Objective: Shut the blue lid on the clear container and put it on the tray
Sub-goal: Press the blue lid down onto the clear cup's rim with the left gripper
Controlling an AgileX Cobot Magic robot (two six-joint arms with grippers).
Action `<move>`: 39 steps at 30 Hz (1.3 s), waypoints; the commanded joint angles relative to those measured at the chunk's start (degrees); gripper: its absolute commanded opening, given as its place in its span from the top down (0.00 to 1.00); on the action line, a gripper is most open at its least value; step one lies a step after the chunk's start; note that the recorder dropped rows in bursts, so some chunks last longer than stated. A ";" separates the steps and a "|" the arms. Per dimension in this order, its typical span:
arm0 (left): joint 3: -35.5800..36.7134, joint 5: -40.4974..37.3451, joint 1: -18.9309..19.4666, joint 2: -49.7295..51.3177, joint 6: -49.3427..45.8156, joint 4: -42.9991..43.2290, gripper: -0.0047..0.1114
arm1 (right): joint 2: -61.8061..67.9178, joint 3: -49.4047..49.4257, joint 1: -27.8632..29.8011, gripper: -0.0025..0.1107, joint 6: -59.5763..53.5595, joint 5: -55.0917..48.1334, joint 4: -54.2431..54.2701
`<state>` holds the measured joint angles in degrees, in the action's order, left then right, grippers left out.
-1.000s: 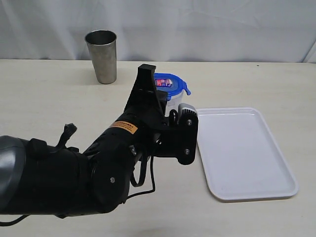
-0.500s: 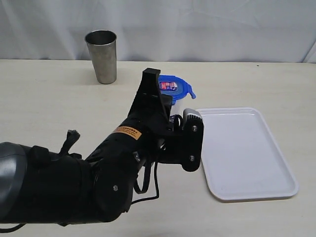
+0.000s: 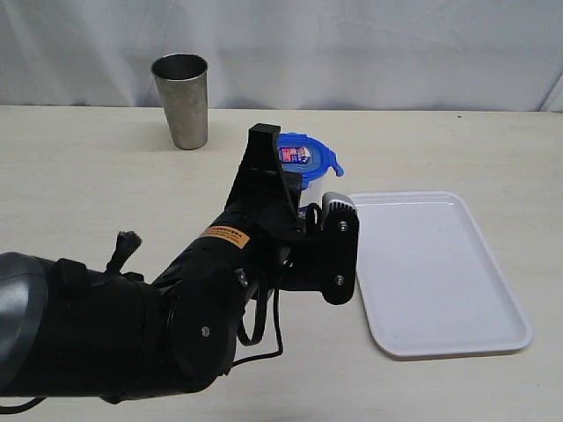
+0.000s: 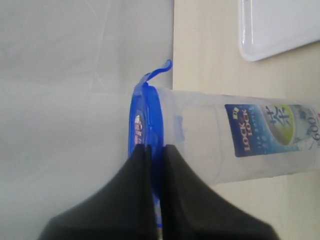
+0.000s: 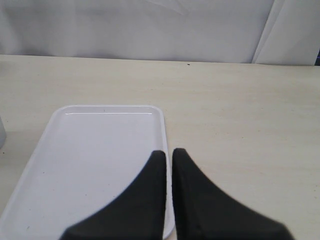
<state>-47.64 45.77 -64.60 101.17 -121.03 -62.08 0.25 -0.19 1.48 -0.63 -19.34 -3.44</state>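
The blue lid [image 3: 305,156] sits flush; my left gripper should open.
The clear container [image 4: 200,135] stands on the table with the blue lid [image 3: 305,156] on top of it; in the exterior view my left arm hides most of its body. My left gripper [image 4: 156,147] is shut on the rim of the blue lid [image 4: 145,107]. One lid flap [image 4: 159,69] sticks outward, unlatched. The blue-and-white label [image 4: 272,129] shows low on the container's side. The white tray [image 3: 440,272] lies empty just right of the container. My right gripper [image 5: 169,152] is shut with nothing in it, held back clear of the tray.
A grey steel cup [image 3: 181,99] stands upright at the back left of the table. A white cloth backdrop hangs behind the table. My bulky left arm [image 3: 158,316] fills the front left of the exterior view.
My left gripper and the lid shifted slightly right and down, then back a little to the left. The tray and steel cup have not moved.
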 commanded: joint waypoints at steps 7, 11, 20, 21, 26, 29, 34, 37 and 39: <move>0.18 0.30 -0.05 -0.06 -1.76 -0.63 0.96 | -0.25 0.19 0.36 0.94 0.21 -0.09 0.10; 0.18 1.28 -0.05 -0.06 -1.76 -0.63 0.96 | -0.25 0.19 0.36 0.94 0.21 -0.09 0.10; 0.18 -0.35 -0.05 -0.06 -1.76 -1.65 0.96 | -0.25 0.19 0.36 0.94 0.21 -0.09 0.10; 0.18 -0.80 -0.05 -0.06 -1.76 -1.88 0.96 | -0.25 0.19 0.36 0.94 0.21 -0.09 0.10; 0.18 -0.55 -0.05 -0.06 -1.76 -1.87 0.96 | -0.25 0.19 0.36 0.94 0.21 -0.09 0.10; 0.18 -0.40 -0.05 -0.06 -1.76 -1.87 0.96 | -0.25 0.19 0.36 0.94 0.21 -0.09 0.10; 0.18 0.07 -0.05 -0.06 -1.54 -1.87 0.96 | -0.25 0.19 0.36 0.94 0.21 -0.09 0.10; 0.18 0.21 -0.05 -0.06 -1.54 -1.87 0.96 | -0.25 0.19 0.36 0.94 0.21 -0.09 0.10; 0.18 0.20 -0.05 -0.06 -1.54 -1.87 0.95 | -0.25 0.19 0.36 0.94 0.21 -0.09 0.10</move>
<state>-47.64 45.08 -64.60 101.17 -121.03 -63.15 0.25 -0.19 1.48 -0.63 -19.34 -3.44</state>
